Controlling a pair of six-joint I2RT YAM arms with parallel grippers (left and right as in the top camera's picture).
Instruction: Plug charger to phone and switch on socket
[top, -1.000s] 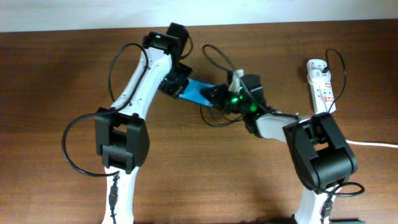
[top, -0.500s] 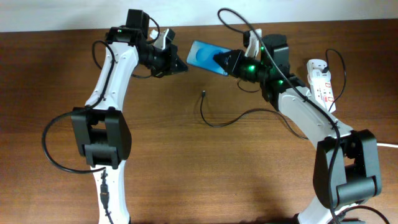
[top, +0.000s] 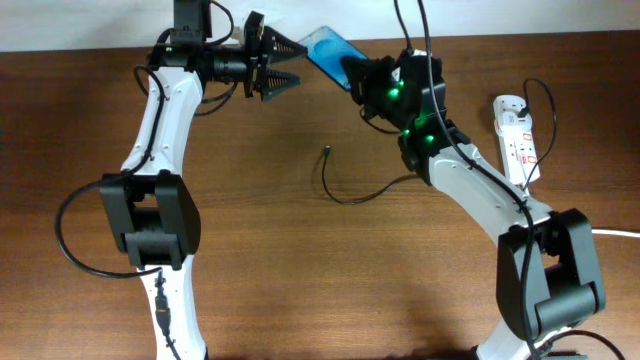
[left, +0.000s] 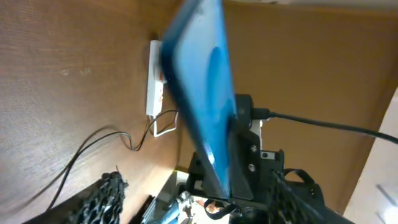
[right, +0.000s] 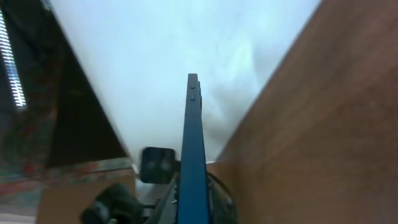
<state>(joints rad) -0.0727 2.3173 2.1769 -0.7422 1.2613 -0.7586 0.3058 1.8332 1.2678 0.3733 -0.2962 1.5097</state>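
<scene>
The left gripper grabs the phone (top: 325, 48) next by the end opposite my right gripper, leaving the phone's other end free to plug in the charger.
The phone (top: 325, 48), blue-screened, is held up above the back of the table with my right gripper (top: 362, 80) shut on its lower end. In the right wrist view the phone (right: 194, 143) runs edge-on out from between the jaws. My left gripper (top: 290, 63) is open just left of the phone, fingers pointing at it and apart from it. In the left wrist view the phone (left: 205, 93) fills the middle. The charger (top: 345, 195) lies loose on the table, its plug tip (top: 327, 152) free. The white socket (top: 515, 135) lies at the right.
A thin black lead loops over the socket's far end (top: 540, 100). A white cord (top: 600, 232) leaves the table's right edge. The wall runs close behind both grippers. In the left wrist view the socket (left: 155, 78) and the charger cable (left: 99, 140) lie below.
The phone went from the table's middle up to the back edge in the right gripper. The left gripper moved back and left, and its jaws have opened.
</scene>
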